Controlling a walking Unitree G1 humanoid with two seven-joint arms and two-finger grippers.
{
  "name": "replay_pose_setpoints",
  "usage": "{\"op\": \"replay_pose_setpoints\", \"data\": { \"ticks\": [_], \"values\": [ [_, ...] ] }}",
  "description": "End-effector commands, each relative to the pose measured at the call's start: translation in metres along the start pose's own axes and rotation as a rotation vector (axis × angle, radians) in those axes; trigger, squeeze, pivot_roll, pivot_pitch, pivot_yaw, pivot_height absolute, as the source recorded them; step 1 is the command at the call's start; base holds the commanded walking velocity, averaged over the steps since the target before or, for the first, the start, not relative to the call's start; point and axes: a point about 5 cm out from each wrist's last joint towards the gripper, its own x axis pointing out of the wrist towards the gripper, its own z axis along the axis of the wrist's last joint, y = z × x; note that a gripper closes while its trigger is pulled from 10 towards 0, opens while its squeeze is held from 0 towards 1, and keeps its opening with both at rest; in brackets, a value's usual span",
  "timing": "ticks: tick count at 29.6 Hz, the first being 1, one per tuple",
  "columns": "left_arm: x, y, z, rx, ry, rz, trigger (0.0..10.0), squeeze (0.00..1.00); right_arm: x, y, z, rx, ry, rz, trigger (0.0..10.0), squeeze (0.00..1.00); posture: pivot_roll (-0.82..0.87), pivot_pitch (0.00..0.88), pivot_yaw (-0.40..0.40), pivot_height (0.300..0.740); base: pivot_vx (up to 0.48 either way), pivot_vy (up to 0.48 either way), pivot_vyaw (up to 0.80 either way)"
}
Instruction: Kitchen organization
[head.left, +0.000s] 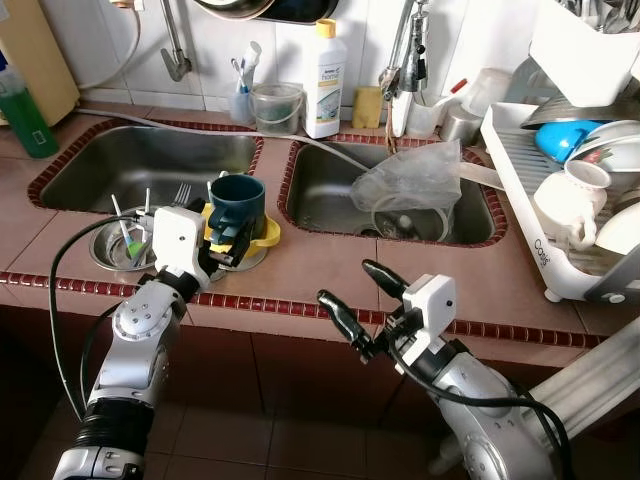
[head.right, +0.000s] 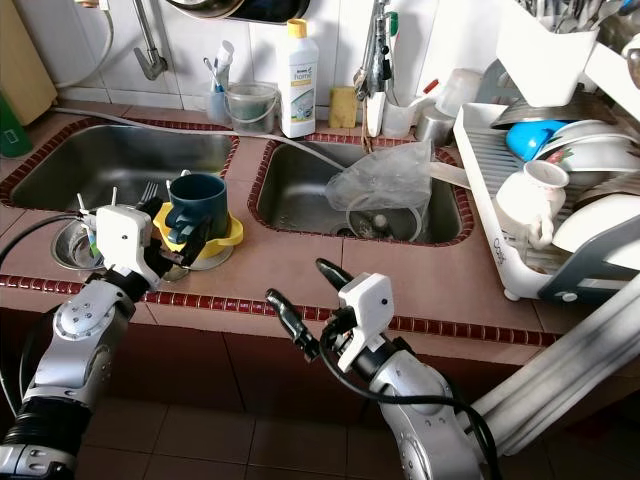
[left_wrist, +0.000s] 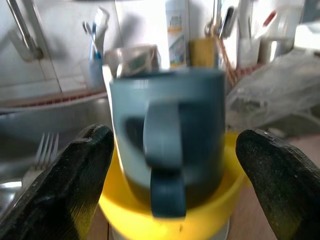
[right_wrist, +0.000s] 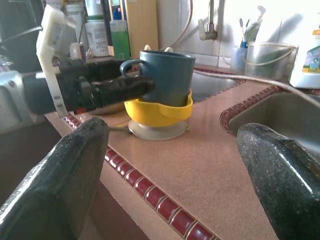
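Note:
I will next pick up the mug with my left gripper by its narrow handle, because the mug's round body is nearly as wide as the whole gap between the open fingers.
A dark blue mug stands upright in a yellow bowl, which rests on a pale saucer on the tiled counter between the two sinks. My left gripper is open and level with the mug. Its fingers straddle the mug's handle, which faces the wrist camera. One fingertip reaches the mug's side in the right wrist view; I cannot tell if it touches. My right gripper is open and holds nothing, hovering over the counter's front edge to the right of the mug.
A metal bowl with cutlery and a fork stands on the counter in front of the left sink. The right sink holds a clear plastic bag. A white dish rack with cups and plates stands on the right. A detergent bottle stands at the back wall.

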Motion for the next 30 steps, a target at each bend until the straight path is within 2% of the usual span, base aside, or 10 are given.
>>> {"op": "replay_pose_setpoints", "data": {
  "ticks": [1,7,9,10,11,13,30],
  "values": [
    [0.004,0.001,0.002,0.025,-0.005,-0.016,10.0,0.0,0.0,0.002,0.006,-0.008,-0.01,0.014,10.0,0.0,-0.13,0.071,0.014,0.74,0.0,0.0,0.0],
    [0.004,0.006,0.002,0.048,-0.004,-0.005,10.0,0.0,-0.003,0.002,0.006,-0.008,0.002,0.007,10.0,0.0,-0.12,0.08,0.014,0.74,0.0,0.0,0.0],
    [0.006,0.007,0.004,0.02,-0.017,-0.005,10.0,0.0,-0.003,0.003,0.006,-0.008,0.003,0.008,10.0,0.0,-0.12,0.079,0.015,0.74,0.0,0.0,0.0],
    [0.006,0.008,0.006,0.013,-0.028,-0.007,7.9,0.0,-0.003,0.003,0.006,-0.008,0.004,0.008,10.0,0.0,-0.12,0.079,0.015,0.74,0.0,0.0,0.0],
    [0.007,0.009,0.009,0.008,-0.042,-0.011,0.2,0.0,-0.002,0.003,0.005,-0.008,0.006,0.009,10.0,0.0,-0.12,0.08,0.016,0.74,0.0,0.0,0.0],
    [0.007,0.011,0.011,0.023,-0.046,-0.006,0.0,0.0,-0.002,0.003,0.005,-0.009,0.007,0.009,10.0,0.0,-0.12,0.08,0.016,0.74,0.0,0.0,0.0],
    [-0.004,0.022,0.012,0.054,-0.055,-0.01,0.0,0.0,-0.001,0.002,0.003,-0.011,0.021,0.012,10.0,0.0,-0.1,0.079,0.01,0.74,0.0,0.0,0.0]
  ]
}}
